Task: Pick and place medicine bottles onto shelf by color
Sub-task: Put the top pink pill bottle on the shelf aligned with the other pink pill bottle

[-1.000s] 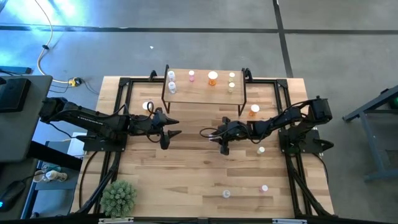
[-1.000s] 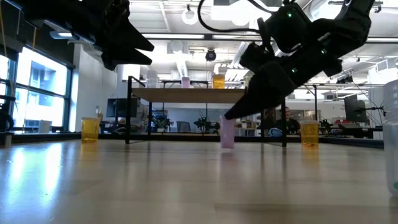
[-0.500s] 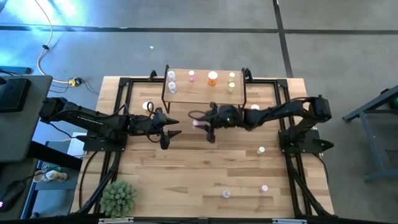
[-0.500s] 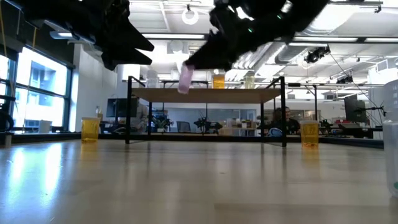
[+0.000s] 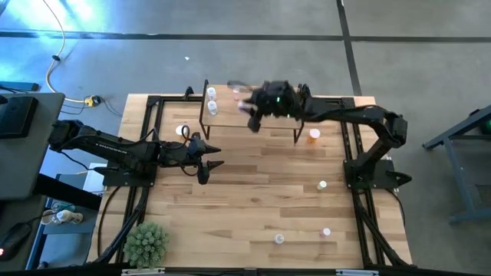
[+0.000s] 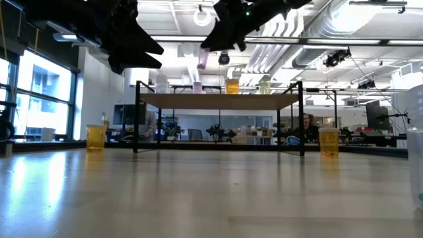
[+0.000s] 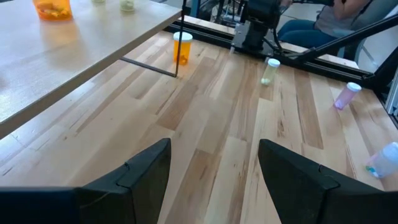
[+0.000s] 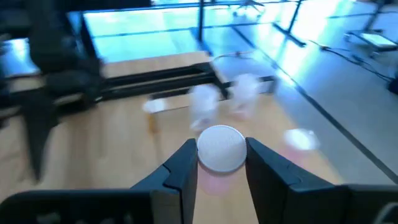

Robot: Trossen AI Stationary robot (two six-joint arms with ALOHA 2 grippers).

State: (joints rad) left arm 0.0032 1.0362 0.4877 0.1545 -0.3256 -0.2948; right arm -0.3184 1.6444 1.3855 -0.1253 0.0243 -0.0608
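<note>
I will keep the pink bottle [image 8: 217,171] in my right gripper and should lower it about 6 cm to the shelf board before letting go, as it hangs above the board in the right wrist view and would drop if released now.
My right gripper [image 5: 249,111] hangs high over the left part of the shelf [image 5: 230,116], shut on a pink medicine bottle [image 6: 201,61] with a white cap. On the shelf board stand two whitish bottles [image 5: 212,100] and a pink one [image 5: 236,93]. The low view also shows an orange bottle [image 6: 232,86] and a yellowish one [image 6: 264,86] there. My left gripper [image 5: 211,157] waits open above the table's left half, holding nothing. My right gripper pinches the pink bottle between its two fingers by the white cap [image 8: 221,148]. The fingers slant down from the table's right side. The bottle hangs below the fingertips, slightly tilted, lifted clear above the level of the shelf board.
On the tabletop stand an orange bottle [image 5: 314,136], a yellowish one [image 5: 322,185], a pink one [image 5: 326,231], a whitish-blue one [image 5: 279,239] and a white-capped one [image 5: 182,131]. A green spiky plant ball [image 5: 146,243] sits at the near left corner.
My right gripper has risen steeply from the table's middle and swung toward the far edge and leftward, reaching over the shelf. The pink bottle has gone with it, from table height to above the shelf board. The gripper has stayed shut.
</note>
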